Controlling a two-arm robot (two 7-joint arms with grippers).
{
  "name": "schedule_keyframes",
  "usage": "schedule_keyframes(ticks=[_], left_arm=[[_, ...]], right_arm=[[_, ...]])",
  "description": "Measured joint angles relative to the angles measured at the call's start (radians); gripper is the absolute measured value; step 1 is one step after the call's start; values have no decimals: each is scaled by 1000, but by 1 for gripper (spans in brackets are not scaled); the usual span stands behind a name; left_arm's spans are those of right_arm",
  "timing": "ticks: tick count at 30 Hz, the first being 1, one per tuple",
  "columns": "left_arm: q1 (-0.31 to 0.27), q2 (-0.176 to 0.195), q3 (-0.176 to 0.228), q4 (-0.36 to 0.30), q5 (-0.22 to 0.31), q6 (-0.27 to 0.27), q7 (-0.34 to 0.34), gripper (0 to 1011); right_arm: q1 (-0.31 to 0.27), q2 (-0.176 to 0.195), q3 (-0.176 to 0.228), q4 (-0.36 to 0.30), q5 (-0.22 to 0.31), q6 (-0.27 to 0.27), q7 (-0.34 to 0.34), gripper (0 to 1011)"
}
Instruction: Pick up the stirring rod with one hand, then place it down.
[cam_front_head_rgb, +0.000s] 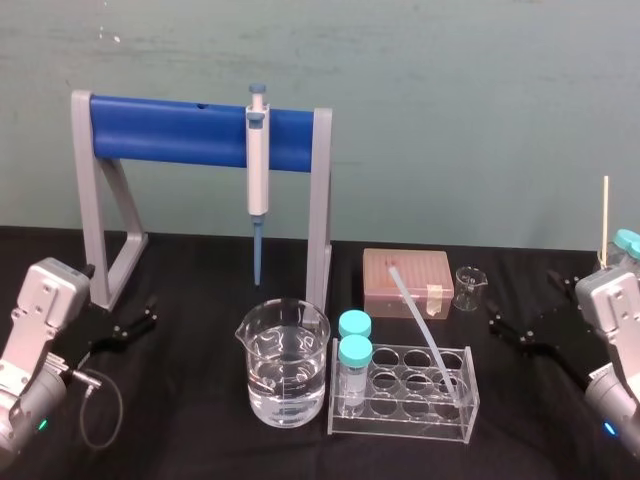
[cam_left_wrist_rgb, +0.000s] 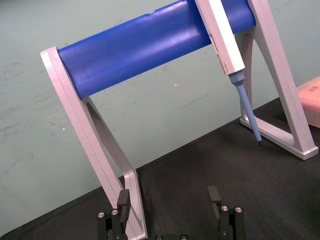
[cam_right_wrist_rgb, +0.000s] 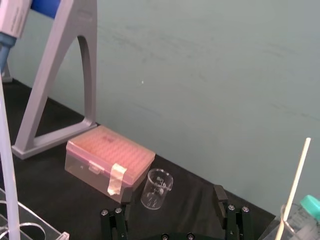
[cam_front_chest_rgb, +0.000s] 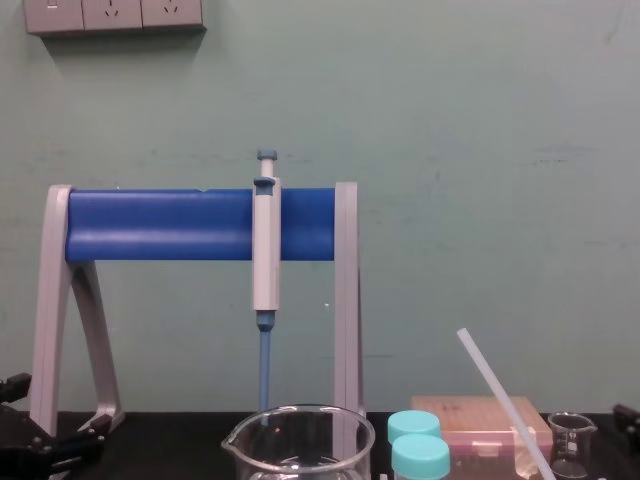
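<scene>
The clear tube rack crowds the lower end of the stirring rod, so my right gripper should next grip the rod by the rod's upper part standing free (cam_front_chest_rgb: 492, 383).
The stirring rod (cam_front_head_rgb: 422, 325) is a translucent whitish stick leaning in the clear tube rack (cam_front_head_rgb: 400, 415) at the front centre, its top tilted back over the pink box; the chest view shows the stirring rod (cam_front_chest_rgb: 498, 396) slanting up beside the teal caps. In the right wrist view the stirring rod (cam_right_wrist_rgb: 6, 165) runs along one edge. My left gripper (cam_front_head_rgb: 130, 326) rests open and empty at the far left by the stand's foot, and the left gripper (cam_left_wrist_rgb: 170, 200) has its fingers wide apart. My right gripper (cam_front_head_rgb: 520, 332) sits open at the far right, well away from the rod, and the right gripper (cam_right_wrist_rgb: 172, 200) holds nothing.
A blue-barred grey stand (cam_front_head_rgb: 180, 130) holds a white-and-blue pipette (cam_front_head_rgb: 258, 170) at the back. A large beaker of water (cam_front_head_rgb: 285, 375) and two teal-capped vials (cam_front_head_rgb: 354, 350) stand at the front. A pink tip box (cam_front_head_rgb: 407, 282), a small beaker (cam_front_head_rgb: 468, 288) and a thin cream stick (cam_front_head_rgb: 605, 215) are on the right.
</scene>
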Motion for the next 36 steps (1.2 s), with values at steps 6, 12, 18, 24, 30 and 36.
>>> schedule_keyframes(ticks=[6,12,18,24,30,36], left_arm=[[0,0,0,0,0,0,0,1000],[0,0,0,0,0,0,0,1000],[0,0,0,0,0,0,0,1000],[0,0,0,0,0,0,0,1000],[0,0,0,0,0,0,0,1000],[0,0,0,0,0,0,0,1000]], right_arm=[[-29,1,27,-40,-10,-39,-5,1002],[-47,9,34,-81,-24,-85,28,1002],[-54,14,27,-115,-46,-146,80,1002],[-53,12,16,-135,-62,-201,127,1002],[-35,1,3,-137,-58,-245,195,1002],[5,-17,-1,-94,41,-232,311,1002]])
